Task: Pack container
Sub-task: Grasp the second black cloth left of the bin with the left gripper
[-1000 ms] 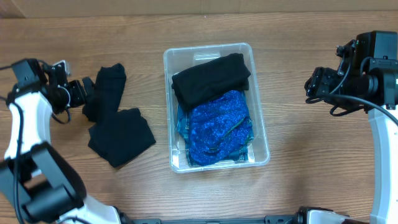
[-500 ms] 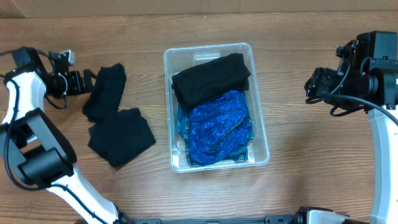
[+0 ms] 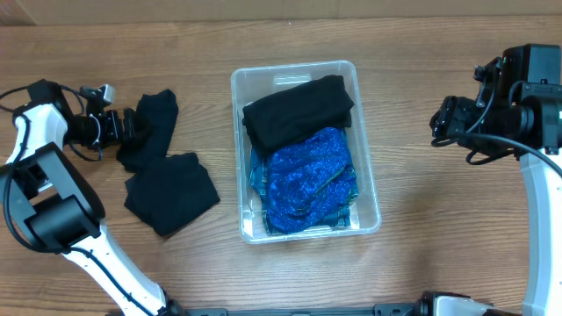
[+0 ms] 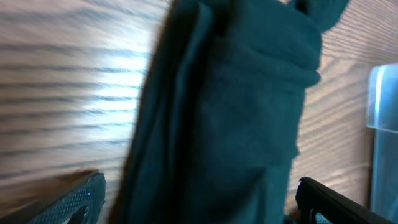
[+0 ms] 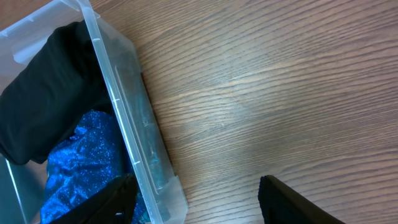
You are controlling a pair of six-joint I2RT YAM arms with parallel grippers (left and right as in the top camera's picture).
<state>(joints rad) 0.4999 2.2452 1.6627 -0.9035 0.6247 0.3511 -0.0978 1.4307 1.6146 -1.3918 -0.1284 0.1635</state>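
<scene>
The left gripper will next grab the narrow black garment across its width, from the garment's edge away from the container. The robot will keep it bundled to pack it inside.
The clear container [image 3: 370, 180] stands mid-table, holding a folded black garment [image 3: 299, 114] at its far end and a sparkly blue one [image 3: 307, 180] in front. Left of it lie two black garments, a narrow one [image 3: 154, 123] and a wider one [image 3: 171, 193]. My left gripper [image 3: 132, 130] is open at the narrow garment's left edge. In the left wrist view that dark cloth [image 4: 230, 112] fills the gap between the spread fingers [image 4: 78, 199]. My right gripper [image 3: 442, 118] hangs open to the right of the container [image 5: 134, 124], with nothing held.
Bare wooden tabletop [image 3: 439, 211] lies right of the container and in front of it. A corner of the container [image 4: 382, 118] shows at the right edge of the left wrist view. The table's far edge runs along the top of the overhead view.
My left gripper has moved right, from beside the narrow black garment onto its left edge, still open. The right arm and the container have not moved.
</scene>
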